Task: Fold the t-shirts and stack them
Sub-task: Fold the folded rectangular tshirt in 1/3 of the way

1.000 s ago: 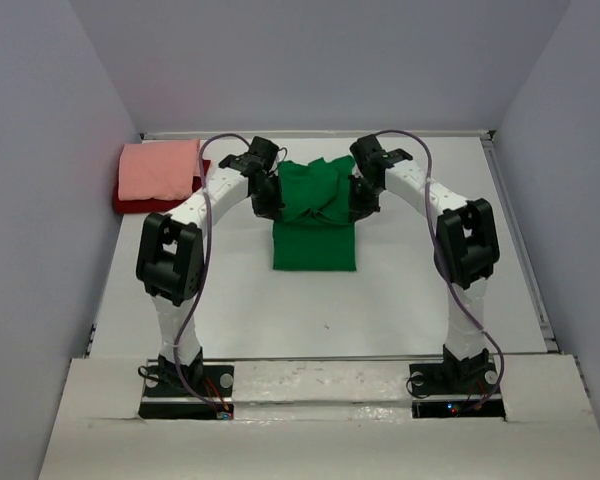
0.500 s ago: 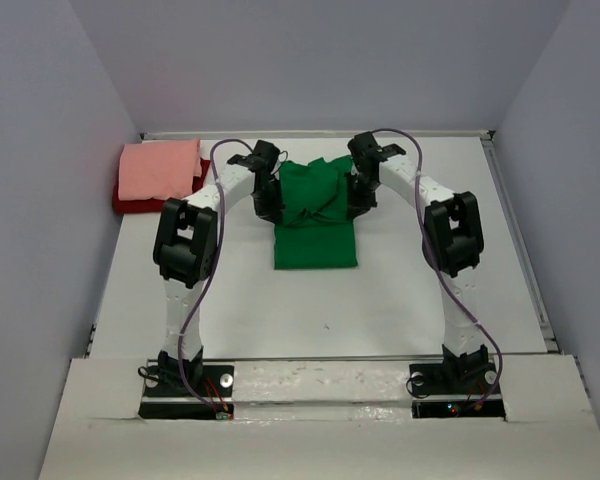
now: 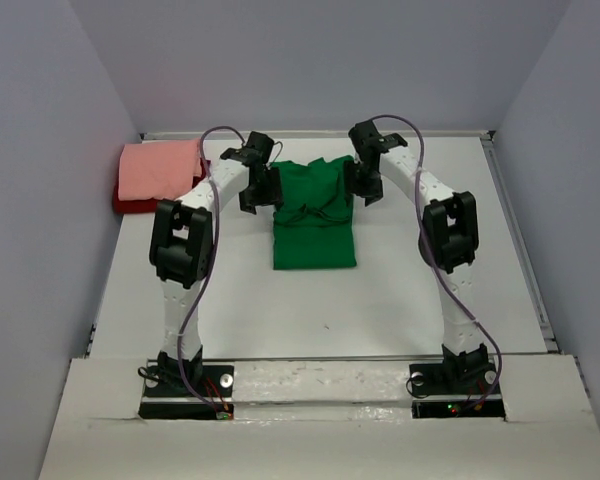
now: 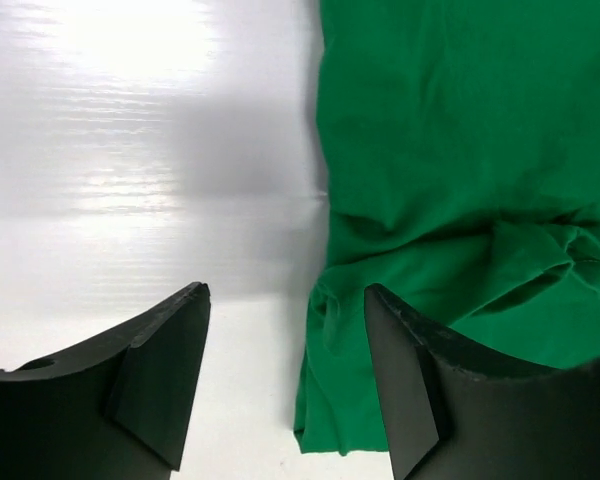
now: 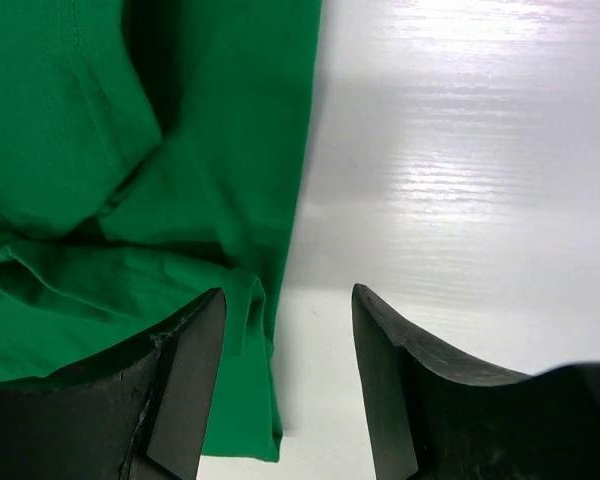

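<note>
Next, my left gripper should rise away from the t-shirt's side edge [image 3: 277,212] [image 4: 326,284] by the doubled-over half and close empty, leaving the green t-shirt lying on the table.
The bright green t-shirt [image 3: 314,214] lies folded and a little rumpled in the middle of the white table, its far half doubled over. My left gripper [image 3: 261,190] hovers at its far left edge and my right gripper [image 3: 365,185] at its far right edge. Both stand open over the cloth's edge. In the left wrist view the green t-shirt [image 4: 460,200] lies loose between the open fingers [image 4: 170,370]; in the right wrist view the green t-shirt [image 5: 130,180] likewise lies free beside the fingers [image 5: 400,380]. The salmon-pink t-shirt [image 3: 160,168] rests folded on the dark red t-shirt [image 3: 130,203] at the far left.
Grey walls close in the table [image 3: 420,300] on the left, back and right. A raised white rim [image 3: 520,240] runs along the table's right side. Both arm bases [image 3: 185,382] sit at the near edge.
Both grippers were shut on the near corners of the green t-shirt's folded-over part; they have opened, let the cloth drop, and moved down slightly towards the back.
</note>
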Available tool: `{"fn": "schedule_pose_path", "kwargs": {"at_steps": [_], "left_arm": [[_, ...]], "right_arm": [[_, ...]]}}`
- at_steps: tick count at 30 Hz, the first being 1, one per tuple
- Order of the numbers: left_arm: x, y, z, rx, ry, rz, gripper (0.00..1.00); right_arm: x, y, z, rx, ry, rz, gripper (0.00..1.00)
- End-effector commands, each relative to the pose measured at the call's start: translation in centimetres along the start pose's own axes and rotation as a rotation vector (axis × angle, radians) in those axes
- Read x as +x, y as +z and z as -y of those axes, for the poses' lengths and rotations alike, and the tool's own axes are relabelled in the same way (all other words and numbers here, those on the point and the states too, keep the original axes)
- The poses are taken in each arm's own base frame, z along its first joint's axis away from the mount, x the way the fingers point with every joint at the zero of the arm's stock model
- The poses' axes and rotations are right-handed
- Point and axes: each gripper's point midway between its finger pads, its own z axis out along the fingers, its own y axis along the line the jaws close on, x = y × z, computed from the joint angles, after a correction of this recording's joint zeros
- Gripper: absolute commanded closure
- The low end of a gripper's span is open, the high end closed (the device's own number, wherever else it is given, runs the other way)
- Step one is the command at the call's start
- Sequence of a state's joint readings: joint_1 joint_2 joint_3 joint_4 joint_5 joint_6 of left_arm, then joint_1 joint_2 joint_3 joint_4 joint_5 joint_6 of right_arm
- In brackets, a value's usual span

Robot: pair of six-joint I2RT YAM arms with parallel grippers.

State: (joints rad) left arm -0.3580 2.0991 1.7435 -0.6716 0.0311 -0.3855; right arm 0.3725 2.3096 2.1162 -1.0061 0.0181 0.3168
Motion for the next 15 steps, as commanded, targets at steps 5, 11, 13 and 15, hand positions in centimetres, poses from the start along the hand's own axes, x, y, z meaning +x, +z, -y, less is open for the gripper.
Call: {"fn": "schedule_pose_path", "kwargs": {"at_steps": [5,11,13,15], "left_arm": [[-0.9,-10.5,2.0,0.001,0.071,0.241,0.36],[4.2,-13.5,5.8,0.198,0.076,0.233,1.0],[6.8,-12.0,6.5,0.244,0.09,0.161,1.0],[7.9,-10.1,6.7,0.254,0.096,0.113,1.0]], "right_arm": [[0.5,-8.0,-1.3,-0.041,-0.046,0.115,0.51],[5.4,-8.1,-2.3,-0.085,-0.048,0.054,1.0],[5.7,-7.9,-3.0,-0.134,-0.048,0.053,1.0],[5.9,-7.6,-3.5,-0.167,-0.059,0.045,1.0]]}}
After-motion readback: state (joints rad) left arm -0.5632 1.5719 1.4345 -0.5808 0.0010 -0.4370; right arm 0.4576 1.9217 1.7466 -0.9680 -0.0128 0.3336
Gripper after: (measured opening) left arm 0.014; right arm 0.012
